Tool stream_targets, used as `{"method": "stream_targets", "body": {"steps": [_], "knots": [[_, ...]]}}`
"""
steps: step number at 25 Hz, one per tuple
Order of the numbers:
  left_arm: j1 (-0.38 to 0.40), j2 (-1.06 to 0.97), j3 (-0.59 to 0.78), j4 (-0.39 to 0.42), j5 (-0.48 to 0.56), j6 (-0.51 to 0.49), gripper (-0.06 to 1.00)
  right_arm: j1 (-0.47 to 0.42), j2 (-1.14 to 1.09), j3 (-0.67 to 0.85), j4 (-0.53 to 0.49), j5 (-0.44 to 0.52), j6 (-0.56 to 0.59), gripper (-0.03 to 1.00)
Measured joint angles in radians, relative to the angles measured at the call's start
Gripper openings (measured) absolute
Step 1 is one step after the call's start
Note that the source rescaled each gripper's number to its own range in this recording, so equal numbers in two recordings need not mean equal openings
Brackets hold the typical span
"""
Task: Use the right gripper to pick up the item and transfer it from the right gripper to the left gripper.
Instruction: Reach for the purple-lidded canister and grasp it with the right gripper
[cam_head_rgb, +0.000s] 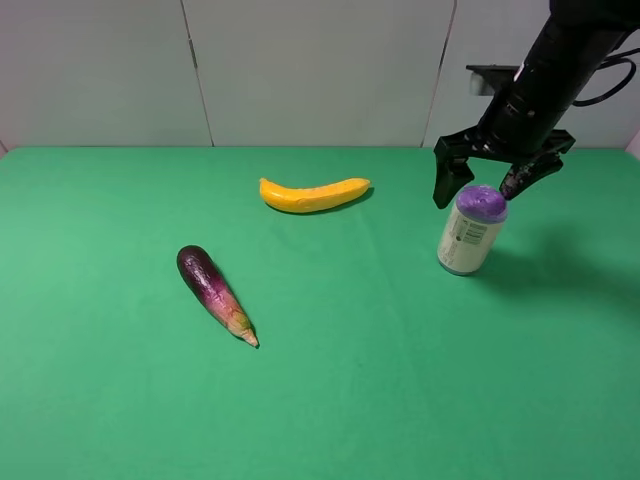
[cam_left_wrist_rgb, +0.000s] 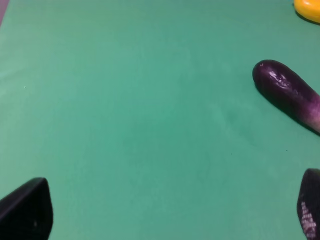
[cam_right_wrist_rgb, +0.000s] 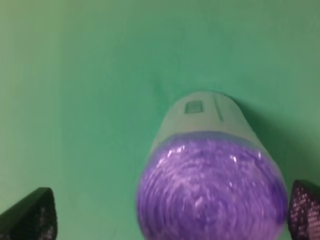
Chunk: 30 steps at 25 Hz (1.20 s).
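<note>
My right gripper needs to go lower before it closes on the can, because its fingers reach only the purple top (cam_head_rgb: 483, 204), above the whitish label (cam_head_rgb: 466, 242).
The item, a small can (cam_head_rgb: 470, 231) with a purple top and a whitish printed label, stands upright on the green table at the right. My right gripper (cam_head_rgb: 483, 187) hangs open just above it, its fingers to either side of the purple top and not touching it. In the right wrist view the can's purple top (cam_right_wrist_rgb: 210, 190) is close to the right fingertip, with a wide gap to the left one. My left gripper (cam_left_wrist_rgb: 170, 212) is out of the exterior view; its wrist view shows its two fingertips wide apart with nothing between them.
A yellow banana (cam_head_rgb: 313, 194) lies at the back middle of the green table (cam_head_rgb: 350, 400). A dark purple eggplant (cam_head_rgb: 214, 292) lies at the left middle, also in the left wrist view (cam_left_wrist_rgb: 290, 95). A grey wall stands behind the table.
</note>
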Motion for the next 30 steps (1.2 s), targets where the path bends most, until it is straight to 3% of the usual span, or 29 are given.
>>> {"method": "stream_targets", "body": {"steps": [29, 30], "knots": [[0.0, 0.0, 0.0, 0.0, 0.0, 0.0, 0.94, 0.0, 0.127, 0.0, -0.062, -0.006, -0.003, 1.0], [0.0, 0.0, 0.0, 0.0, 0.0, 0.0, 0.94, 0.0, 0.127, 0.0, -0.062, -0.006, -0.003, 0.92]]}}
